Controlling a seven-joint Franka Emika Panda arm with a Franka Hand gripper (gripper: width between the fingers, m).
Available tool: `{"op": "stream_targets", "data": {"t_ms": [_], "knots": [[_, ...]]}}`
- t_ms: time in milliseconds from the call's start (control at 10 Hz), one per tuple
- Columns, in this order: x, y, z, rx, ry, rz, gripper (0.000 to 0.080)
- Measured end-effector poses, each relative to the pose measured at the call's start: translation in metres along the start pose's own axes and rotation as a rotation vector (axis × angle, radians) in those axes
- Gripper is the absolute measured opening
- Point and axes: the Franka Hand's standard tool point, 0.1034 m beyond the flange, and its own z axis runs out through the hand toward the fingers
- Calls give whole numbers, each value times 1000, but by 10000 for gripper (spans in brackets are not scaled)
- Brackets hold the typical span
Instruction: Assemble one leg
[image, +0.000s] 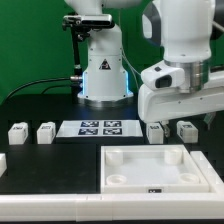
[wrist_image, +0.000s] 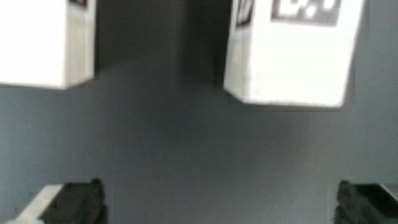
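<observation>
It isn't time to close on the tagged white leg (image: 187, 131) yet: the fingers of my open gripper are short of the leg, so I should move about 5 cm across toward it and lower about 3 cm first.
Four small white legs stand on the black table in the exterior view, two at the left (image: 17, 132) (image: 46, 131) and two at the right (image: 155, 130) (image: 186, 129). My gripper (image: 171, 118) hangs just above the right pair. In the wrist view two legs show, one (wrist_image: 45, 40) and a second with a black-and-white tag (wrist_image: 294, 50). My gripper (wrist_image: 221, 205) is open. Its dark fingertips (wrist_image: 71, 203) are wide apart, with only bare table between them. They touch neither leg.
The large white square tray-like part (image: 112, 160) with round corner holes lies at the front. The marker board (image: 100, 127) lies in the middle between the leg pairs. The arm's white base (image: 103, 70) stands at the back.
</observation>
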Motion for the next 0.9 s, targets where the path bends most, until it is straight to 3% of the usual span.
{"op": "stream_targets", "data": {"t_ms": [200, 300, 400, 600, 900], "knots": [[-8, -13, 10, 3, -183, 90, 649], [-14, -24, 11, -1, -346, 109, 649], [-9, -31, 12, 3, -428, 107, 649], [-19, -26, 21, 5, -650, 103, 649], [-24, -15, 38, 9, -689, 95, 649]]}}
